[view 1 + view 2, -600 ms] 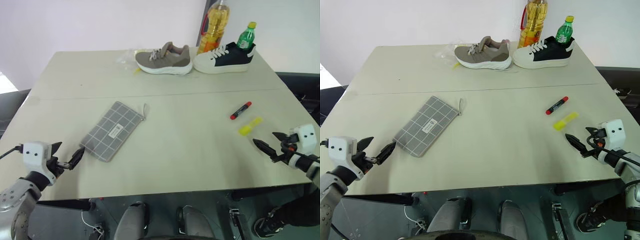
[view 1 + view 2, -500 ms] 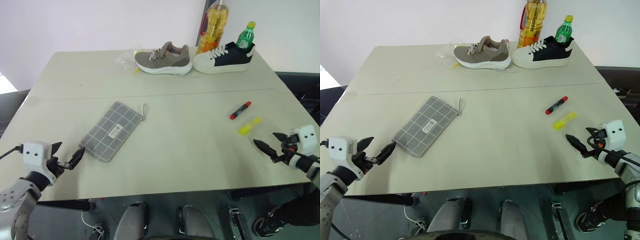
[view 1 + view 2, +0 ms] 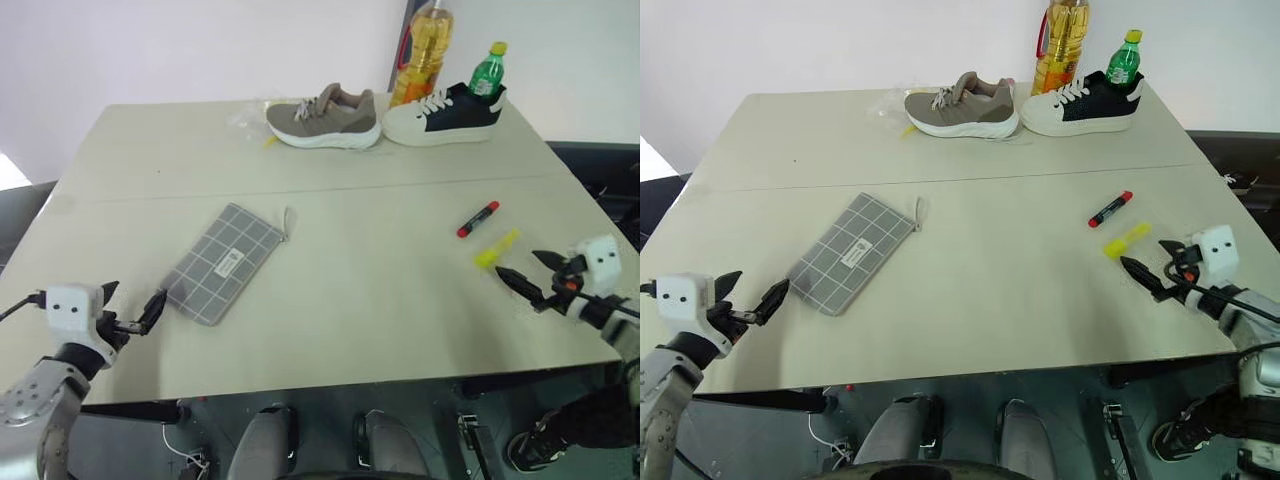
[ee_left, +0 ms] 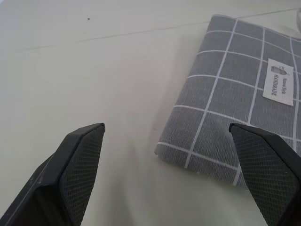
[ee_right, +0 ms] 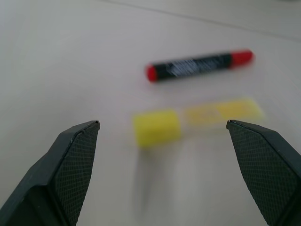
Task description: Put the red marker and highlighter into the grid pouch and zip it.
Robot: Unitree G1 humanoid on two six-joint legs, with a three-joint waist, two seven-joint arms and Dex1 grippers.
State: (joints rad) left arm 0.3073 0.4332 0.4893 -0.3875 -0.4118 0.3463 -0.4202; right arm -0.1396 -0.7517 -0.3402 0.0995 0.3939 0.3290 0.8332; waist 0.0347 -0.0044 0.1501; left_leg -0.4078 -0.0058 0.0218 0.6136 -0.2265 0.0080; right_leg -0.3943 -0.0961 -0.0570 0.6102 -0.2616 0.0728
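My left gripper should grab the pouch by its near corner (image 3: pixel 209 318), at the other end of the zipper from the pull tab (image 3: pixel 287 223), next, which lets it hold the grid pouch on edge with the zippered opening facing up.
The grid pouch (image 3: pixel 224 262) lies flat on the left half of the table, grey with white lines and a small white label, its pull tab at the far end. My left gripper (image 3: pixel 132 302) hovers open just short of the pouch's near corner (image 4: pixel 235 117). On the right lie the red marker (image 3: pixel 478 219) and, nearer to me, the yellow highlighter (image 3: pixel 498 250). My right gripper (image 3: pixel 520 265) is open and points at the highlighter (image 5: pixel 197 120) from close by, with the red marker (image 5: pixel 197 66) beyond it. Neither gripper holds anything.
Along the far edge stand a tan shoe (image 3: pixel 323 117), a white and dark shoe (image 3: pixel 443 112), an oil bottle (image 3: pixel 421 50) and a green bottle (image 3: pixel 489 70). Crinkled plastic (image 3: pixel 248 117) lies beside the tan shoe. The table's near edge (image 3: pixel 330 385) runs just below both grippers.
My right gripper has edged closer to the highlighter. The left gripper stays near the pouch's corner. The head views have shifted slightly.
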